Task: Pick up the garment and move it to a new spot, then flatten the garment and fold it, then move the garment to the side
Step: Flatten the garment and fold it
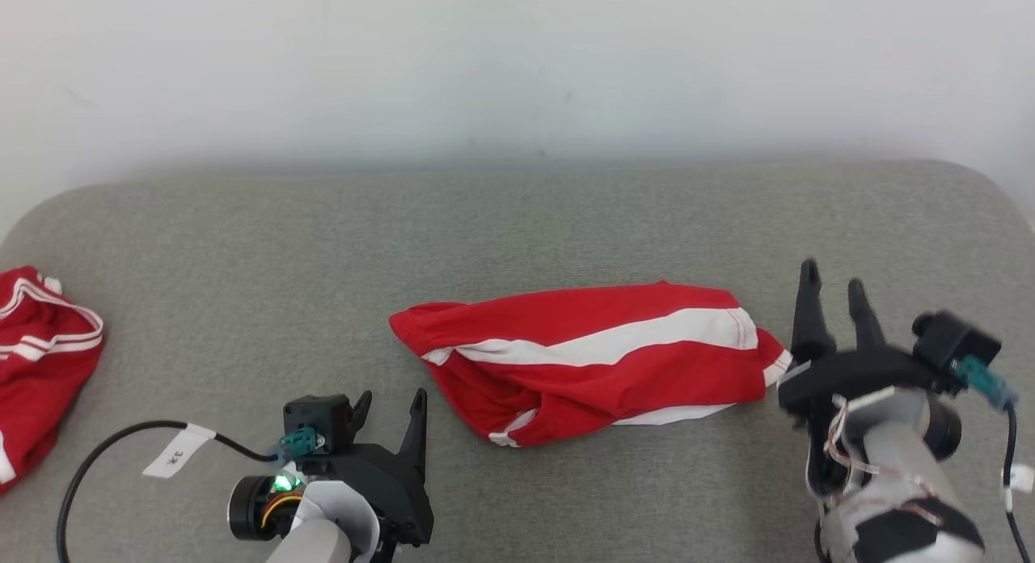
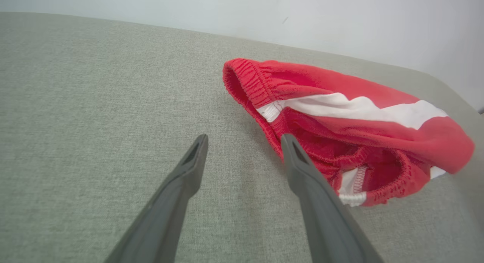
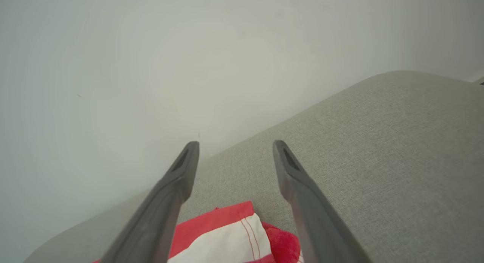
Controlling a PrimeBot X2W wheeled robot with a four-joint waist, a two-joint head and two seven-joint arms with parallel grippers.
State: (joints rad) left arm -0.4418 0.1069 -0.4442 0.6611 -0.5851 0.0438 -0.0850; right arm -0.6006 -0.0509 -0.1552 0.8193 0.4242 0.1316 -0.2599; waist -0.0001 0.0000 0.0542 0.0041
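Note:
My left gripper is to grab the waistband's elastic edge (image 1: pixel 492 437) next, which stands open off the surface while the shorts lie slack (image 1: pixel 621 364) behind it.
The garment (image 1: pixel 590 357), red shorts with white stripes, lies folded lengthwise in the middle of the grey cushioned surface (image 1: pixel 517 223). In the left wrist view its elastic waistband end (image 2: pixel 261 89) faces my left gripper. My left gripper (image 1: pixel 390 408) stands open just left of and nearer than the garment's waistband end, with nothing between its fingers (image 2: pixel 189 168). My right gripper (image 1: pixel 833 280) is open at the garment's right end, raised a little, fingers pointing away. The right wrist view shows the garment's hem (image 3: pixel 230 236) low between the empty fingers (image 3: pixel 291 172).
A second red garment with white stripes (image 1: pixel 40 361) lies bunched at the far left edge of the surface. A pale wall (image 1: pixel 517 61) rises behind the rounded back edge. A black cable with a white tag (image 1: pixel 178 450) trails from my left wrist.

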